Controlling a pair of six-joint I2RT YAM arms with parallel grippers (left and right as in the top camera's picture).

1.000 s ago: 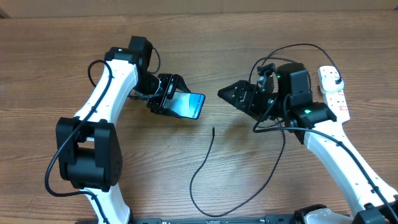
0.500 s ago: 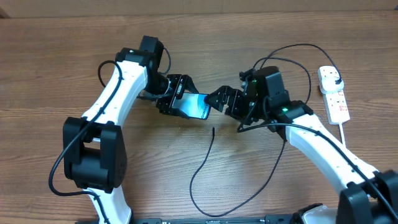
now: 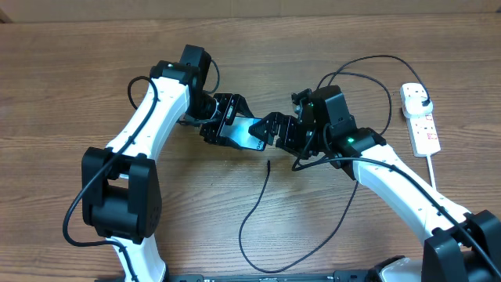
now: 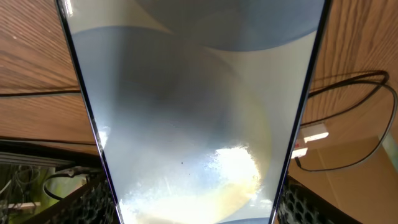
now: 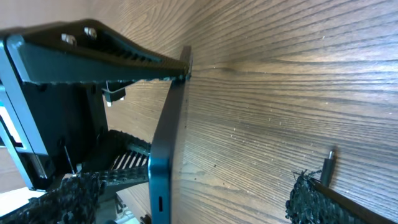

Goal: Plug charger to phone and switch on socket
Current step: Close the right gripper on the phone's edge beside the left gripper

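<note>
I will grab the phone's loose end (image 3: 260, 135) (image 5: 165, 180) across its thickness with my right gripper next. Then my left gripper can take a new hold of the phone's opposite end for plugging.
My left gripper (image 3: 228, 125) is shut on the phone (image 3: 249, 135) and holds it tilted above the table. In the left wrist view the phone's pale lit screen (image 4: 193, 112) fills the frame between my fingers (image 4: 81, 208). My right gripper (image 3: 275, 131) is open at the phone's free end. In the right wrist view the phone's edge (image 5: 163, 168) with its port stands between the open fingers (image 5: 308, 199). The charger's black cable (image 3: 254, 207) lies on the table, its small plug tip (image 3: 268, 163) just below the two grippers and beside my right finger (image 5: 328, 163). The white socket (image 3: 423, 129) lies far right.
The charger's white plug (image 3: 423, 99) sits in the socket's top outlet, and its cable (image 3: 368, 59) loops behind the right arm. A white cord (image 3: 433, 168) runs down from the socket. The cable's long loop reaches the table's front edge (image 3: 262, 270).
My left arm has carried the phone to the right and tilted it. My right gripper has moved left from near the socket to the phone's end.
</note>
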